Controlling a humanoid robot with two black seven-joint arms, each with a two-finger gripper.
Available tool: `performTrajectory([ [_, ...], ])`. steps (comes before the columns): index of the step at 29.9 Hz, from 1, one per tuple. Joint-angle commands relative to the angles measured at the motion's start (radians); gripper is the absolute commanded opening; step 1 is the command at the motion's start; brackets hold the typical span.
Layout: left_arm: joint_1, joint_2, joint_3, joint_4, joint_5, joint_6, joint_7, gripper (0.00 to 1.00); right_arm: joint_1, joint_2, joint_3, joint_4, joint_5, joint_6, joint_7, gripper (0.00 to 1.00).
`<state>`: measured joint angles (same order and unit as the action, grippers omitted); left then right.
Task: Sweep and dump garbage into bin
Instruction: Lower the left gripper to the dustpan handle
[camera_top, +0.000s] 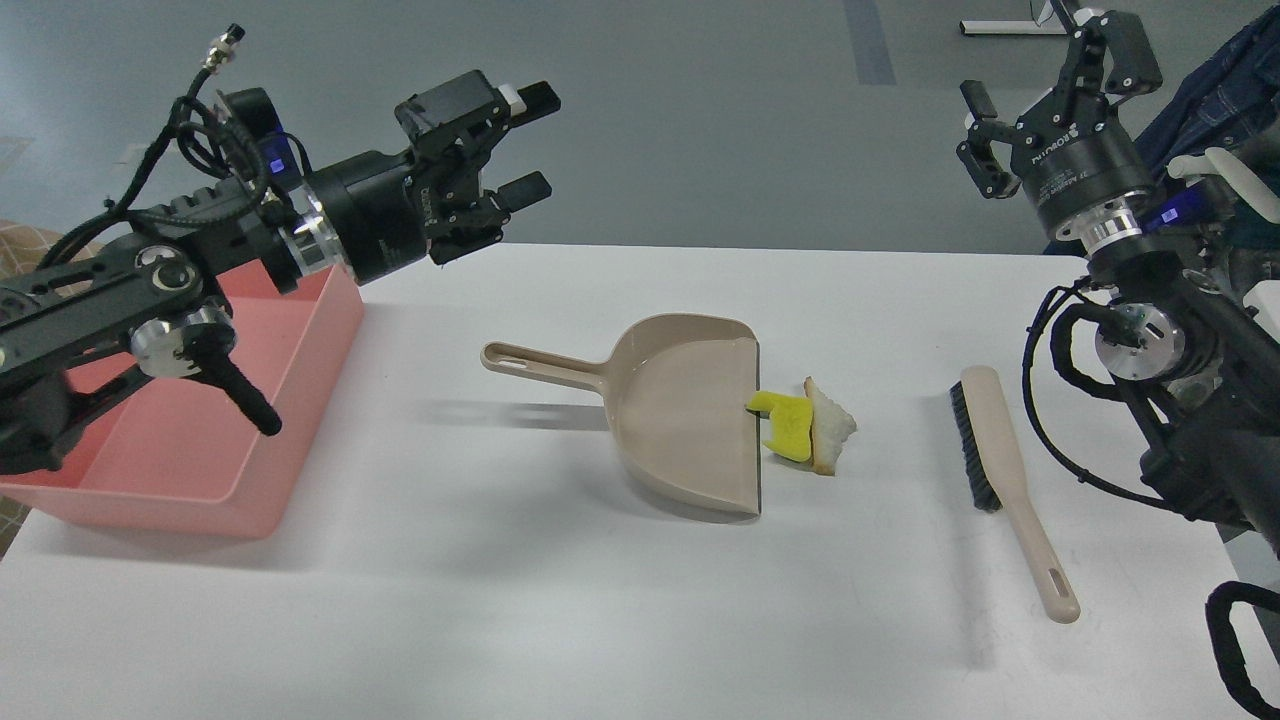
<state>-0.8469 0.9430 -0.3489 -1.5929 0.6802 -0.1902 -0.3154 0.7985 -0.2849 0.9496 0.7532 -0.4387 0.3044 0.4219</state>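
Observation:
I should next grab the dustpan by its handle (531, 360) with my left gripper. Then I can hold it steady for collecting garbage (801, 426).
A bright yellow sponge-like chunk (786, 423) and a whitish bread-like wedge (828, 425) lie on the white table, touching the open lip of the beige dustpan (690, 410). The dustpan's handle (540, 364) points left. The pink bin (215, 420) stands at the table's left edge. A beige brush (1005, 470) lies at the right, bristles toward the garbage. My left gripper (530, 140) is open and empty in the air, up and left of the dustpan handle. My right gripper (1050, 70) is open and empty, high above the brush.
The white table (600, 600) has bare surface in front of the dustpan. My left arm crosses above the bin. Dark blue cloth (1230, 70) and a white object show behind my right arm. Grey floor lies beyond the table's far edge.

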Motion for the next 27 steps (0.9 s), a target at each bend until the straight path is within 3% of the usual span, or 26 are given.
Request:
performTrajectory([
  [1,0.103,0.078,0.004,-0.130,0.128,0.102,0.006,0.99,0.002,0.004,-0.003,0.000,0.000,-0.004,0.000,1.00],
  [6,0.175,0.080,0.005,-0.133,0.266,0.182,0.007,0.99,0.004,0.006,-0.006,0.000,0.000,-0.007,0.000,1.00],
  [11,0.279,0.017,0.004,-0.107,0.415,0.221,0.042,0.99,0.004,0.007,-0.006,-0.002,-0.002,-0.008,0.000,1.00],
  [21,0.327,-0.226,0.011,0.128,0.446,0.248,0.064,0.99,0.004,-0.014,-0.028,0.003,-0.020,-0.067,0.006,1.00],
  [27,0.341,-0.303,0.013,0.226,0.446,0.255,0.067,0.99,-0.012,-0.045,-0.038,0.011,-0.015,-0.077,0.018,1.00],
])
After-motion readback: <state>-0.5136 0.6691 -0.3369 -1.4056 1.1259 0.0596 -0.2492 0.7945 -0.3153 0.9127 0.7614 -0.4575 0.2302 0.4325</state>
